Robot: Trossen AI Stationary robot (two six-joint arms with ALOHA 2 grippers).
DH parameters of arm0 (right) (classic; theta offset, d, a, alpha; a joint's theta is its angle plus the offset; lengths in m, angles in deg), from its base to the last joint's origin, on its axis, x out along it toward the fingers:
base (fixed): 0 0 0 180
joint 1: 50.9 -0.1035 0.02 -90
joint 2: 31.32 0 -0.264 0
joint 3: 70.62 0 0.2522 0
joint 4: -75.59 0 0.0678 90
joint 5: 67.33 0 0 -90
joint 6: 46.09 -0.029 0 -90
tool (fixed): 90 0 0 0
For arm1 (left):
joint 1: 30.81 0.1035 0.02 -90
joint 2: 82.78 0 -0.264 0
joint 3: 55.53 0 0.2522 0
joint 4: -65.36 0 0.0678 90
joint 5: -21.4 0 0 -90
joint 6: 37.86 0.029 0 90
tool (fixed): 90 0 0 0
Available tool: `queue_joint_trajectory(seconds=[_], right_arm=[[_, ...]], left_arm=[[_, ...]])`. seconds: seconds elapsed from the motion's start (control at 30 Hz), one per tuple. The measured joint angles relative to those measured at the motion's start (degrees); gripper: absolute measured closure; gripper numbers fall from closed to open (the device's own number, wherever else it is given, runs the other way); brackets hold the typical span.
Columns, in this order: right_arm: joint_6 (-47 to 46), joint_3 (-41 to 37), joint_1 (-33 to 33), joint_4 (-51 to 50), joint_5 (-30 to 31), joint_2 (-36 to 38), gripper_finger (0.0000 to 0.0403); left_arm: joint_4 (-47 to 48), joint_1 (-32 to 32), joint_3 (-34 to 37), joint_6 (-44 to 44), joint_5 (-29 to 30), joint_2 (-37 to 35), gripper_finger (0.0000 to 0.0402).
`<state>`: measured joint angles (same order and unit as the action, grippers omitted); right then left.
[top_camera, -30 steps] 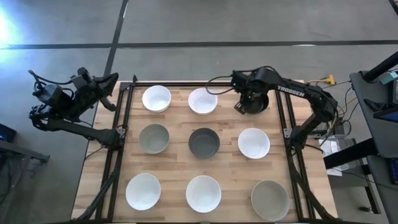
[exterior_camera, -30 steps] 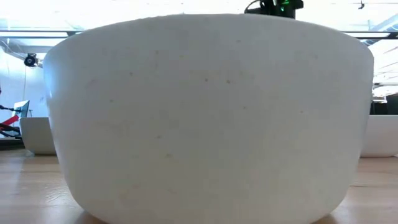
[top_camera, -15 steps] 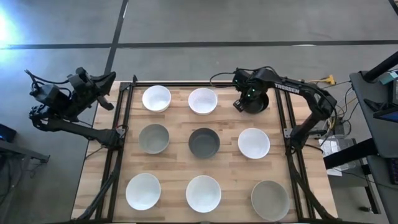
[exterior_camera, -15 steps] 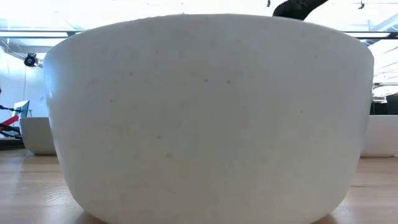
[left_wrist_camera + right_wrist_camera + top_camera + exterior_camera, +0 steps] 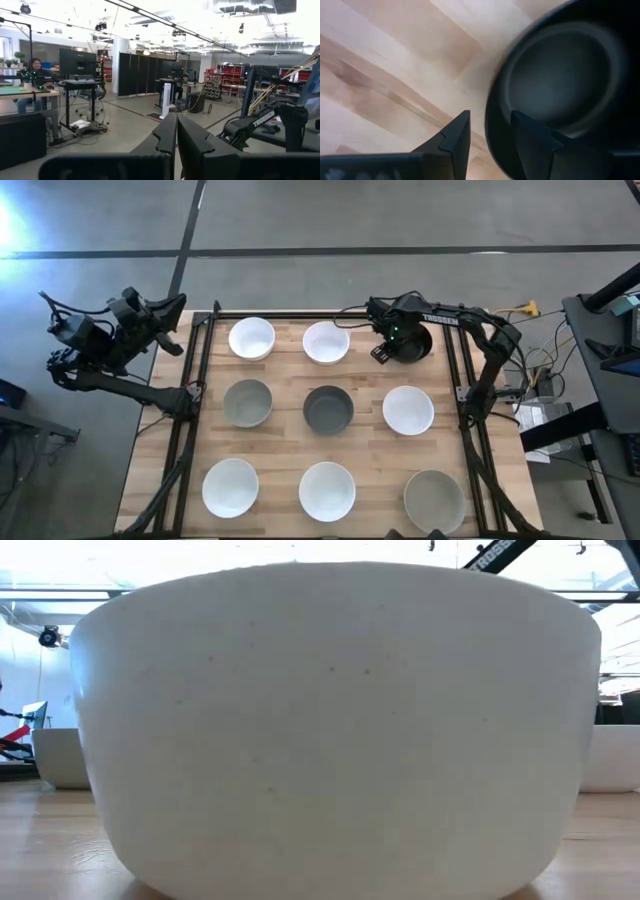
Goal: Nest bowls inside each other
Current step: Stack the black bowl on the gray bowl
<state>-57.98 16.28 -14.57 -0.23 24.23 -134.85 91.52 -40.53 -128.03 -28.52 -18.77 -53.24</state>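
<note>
My right gripper needs to nest the black bowl inside the dark grey bowl, so next it should grab the black bowl by its rim.
Nine bowls sit on their bases in a three-by-three grid in the high view. The black bowl is at the far right, with white bowls beside it. My right gripper is open over the black bowl's left rim. One finger stands outside the wall and the other inside, with gaps showing. The dark grey bowl is in the middle. My left gripper is shut, off the table's left side.
A grey-beige bowl and a white bowl flank the dark grey one. The near row holds two white bowls and a grey-beige one. A white bowl fills the low view. Black frame rails edge the table.
My right gripper has gone down toward the black bowl and shifted slightly toward the table's left, onto the bowl's left rim. In the low view its wrist has dropped behind the white bowl. The bowls have stayed in place.
</note>
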Motion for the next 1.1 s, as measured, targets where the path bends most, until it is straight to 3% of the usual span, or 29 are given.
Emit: queue_joint_trajectory(seconds=[0.33, 0.57, 0.67, 0.87, 1.1], right_arm=[[3.10, -0.18, -0.06, 0.23, -0.15, -4.62, 0.0278], [5.94, -0.39, -0.39, -0.10, -0.50, -3.79, 0.0358], [6.55, -0.42, -0.92, -0.35, -0.46, -2.37, 0.0388], [6.08, -0.44, -2.96, -0.75, -1.12, 2.83, 0.0393], [1.10, -0.44, -7.42, -0.10, -6.03, 12.77, 0.0394]], left_arm=[[-1.98, 0.00, -0.30, -2.78, -0.02, 1.83, 0.0402], [-2.08, -0.02, -0.26, -6.10, -0.04, 3.91, 0.0402], [-2.47, -0.04, -0.37, -6.18, -0.06, 5.04, 0.0402], [-3.48, -0.07, -0.24, -6.24, -0.12, 6.98, 0.0402], [-3.46, -0.11, -0.21, -9.03, -0.28, 8.21, 0.0402]])
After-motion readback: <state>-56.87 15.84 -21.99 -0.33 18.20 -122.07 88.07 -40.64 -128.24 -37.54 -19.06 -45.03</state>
